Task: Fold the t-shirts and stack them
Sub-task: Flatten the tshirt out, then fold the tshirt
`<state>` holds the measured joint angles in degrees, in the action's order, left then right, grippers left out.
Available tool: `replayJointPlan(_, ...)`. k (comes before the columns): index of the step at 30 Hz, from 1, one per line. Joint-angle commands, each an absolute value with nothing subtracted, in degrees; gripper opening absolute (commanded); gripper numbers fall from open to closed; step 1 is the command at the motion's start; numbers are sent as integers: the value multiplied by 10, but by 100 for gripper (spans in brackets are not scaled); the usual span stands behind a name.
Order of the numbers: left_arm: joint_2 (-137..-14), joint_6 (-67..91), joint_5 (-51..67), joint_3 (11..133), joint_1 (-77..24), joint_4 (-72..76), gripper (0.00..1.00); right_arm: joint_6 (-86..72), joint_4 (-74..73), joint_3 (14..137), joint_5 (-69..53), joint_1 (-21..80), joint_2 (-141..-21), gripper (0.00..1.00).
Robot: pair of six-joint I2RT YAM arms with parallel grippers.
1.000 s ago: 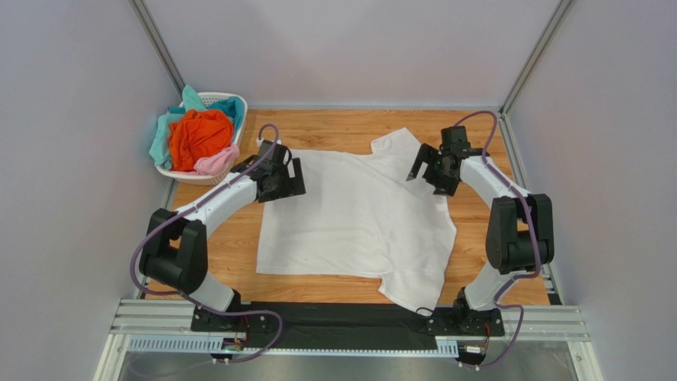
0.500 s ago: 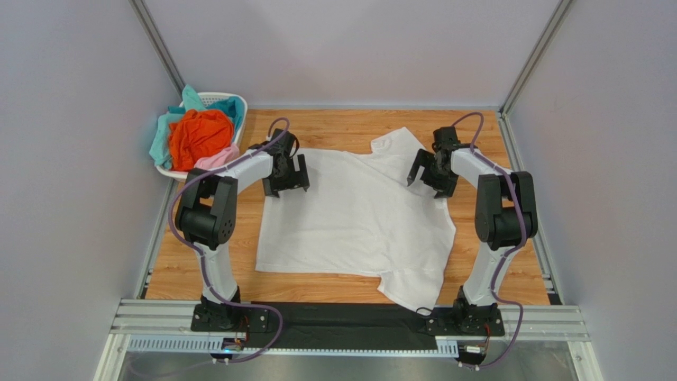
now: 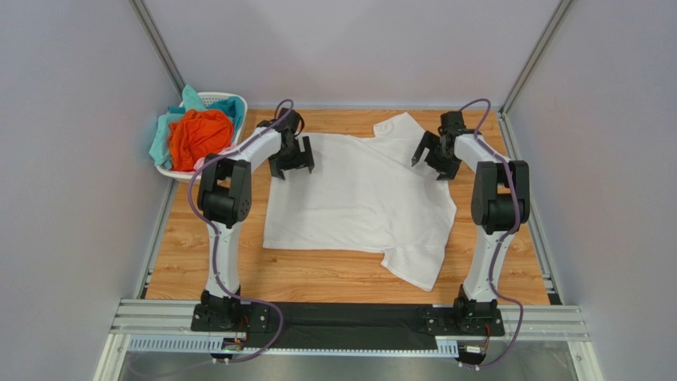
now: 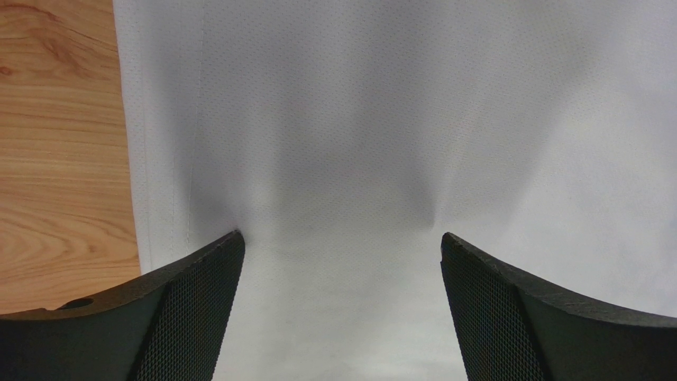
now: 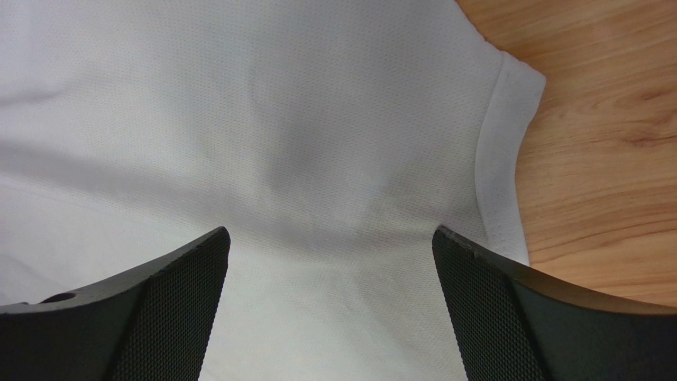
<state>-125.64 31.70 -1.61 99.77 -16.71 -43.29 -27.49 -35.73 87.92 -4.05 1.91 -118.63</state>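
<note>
My left gripper should next grab the white t-shirt's near corner (image 3: 268, 244), at the end away from the t-shirt's sleeves, to fold it lengthwise.
A white t-shirt (image 3: 357, 198) lies spread flat on the wooden table (image 3: 206, 254), one sleeve pointing to the near right. My left gripper (image 3: 292, 168) stands open with its tips down on the shirt's far left part. My right gripper (image 3: 430, 165) is open too, tips on the cloth at the far right beside the collar. In the left wrist view the left gripper (image 4: 342, 238) straddles puckered white cloth (image 4: 357, 119) near its edge. From the right wrist, the right gripper (image 5: 330, 232) straddles white cloth (image 5: 238, 95). Neither one pinches any fabric.
A white lattice basket (image 3: 235, 104) sits at the far left corner with an orange t-shirt (image 3: 199, 135) and a teal t-shirt (image 3: 191, 99) heaped in it. Grey walls and metal frame posts enclose the table. Bare wood shows on the near left.
Both arms have stretched toward the far side of the table. The white t-shirt has slid that way under the open fingertips, leaving more bare wood at the near edge.
</note>
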Motion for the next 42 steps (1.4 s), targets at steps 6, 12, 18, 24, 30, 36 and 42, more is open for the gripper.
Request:
replayJointPlan(6, -1160, 301, -4, 1011, -162, -461, 100, -236, -371, 912, -45, 18, -1105, 100)
replayJointPlan(12, -949, 345, -24, 809, -162, -424, 100, -270, -312, 722, 21, 29, -884, 100)
replayJointPlan(18, -698, 429, -6, 526, -163, -409, 100, -316, -300, 547, 32, 26, -683, 100)
replayJointPlan(24, -524, 486, 20, 318, -163, -415, 100, -329, -304, 486, -11, 22, -603, 100)
replayJointPlan(30, -511, 509, -19, 280, -163, -391, 94, -308, -301, 467, -65, 23, -607, 97)
replayJointPlan(36, -586, 516, -56, 298, -162, -350, 86, -307, -295, 451, -104, 22, -620, 95)
replayJointPlan(42, -682, 512, -49, 326, -160, -314, 59, -309, -299, 446, -102, 22, -617, 95)
